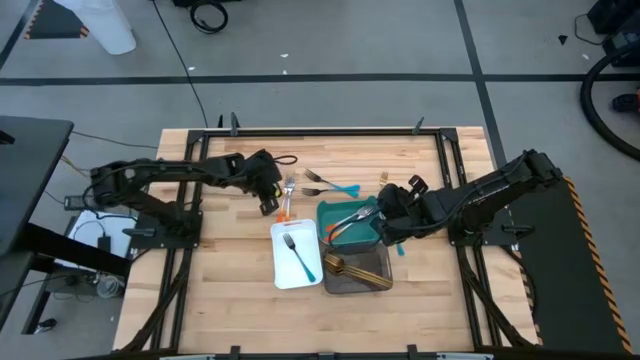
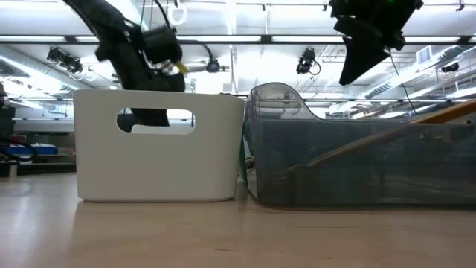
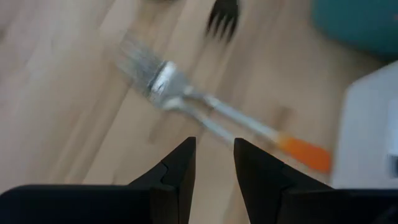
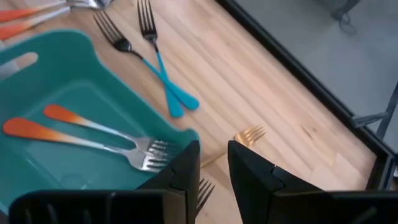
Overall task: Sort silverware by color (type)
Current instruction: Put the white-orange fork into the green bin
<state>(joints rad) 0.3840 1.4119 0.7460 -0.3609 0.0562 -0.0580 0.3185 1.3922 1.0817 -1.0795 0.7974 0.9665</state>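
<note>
My left gripper takes hold of an orange-handled fork's metal neck [image 1: 287,200] next, to sort it into the teal tray [image 1: 335,212].
My left gripper [image 1: 272,197] [image 3: 214,163] is slightly open and empty, hovering low over the table just short of two orange-handled forks [image 3: 205,102] [image 1: 287,197] that lie flat on the wood. My right gripper [image 1: 385,228] [image 4: 213,163] is also slightly open and empty, over the right rim of the teal tray [image 1: 335,212] [image 4: 74,46]. That tray holds two orange-handled forks [image 4: 93,134]. Two blue-handled forks [image 1: 328,186] [image 4: 155,65] lie crossed on the table. A blue-handled fork [image 1: 300,256] lies in the white tray [image 1: 280,272]. Gold utensils [image 1: 352,268] lie in the grey tray [image 1: 375,262].
A gold fork [image 4: 250,134] lies on the wood beside the teal tray, and further fork tines [image 4: 202,193] show beside my right gripper's left finger. The three trays stand together at the table's middle. In the low view the white tray [image 2: 160,145] and grey tray [image 2: 357,160] block what lies behind.
</note>
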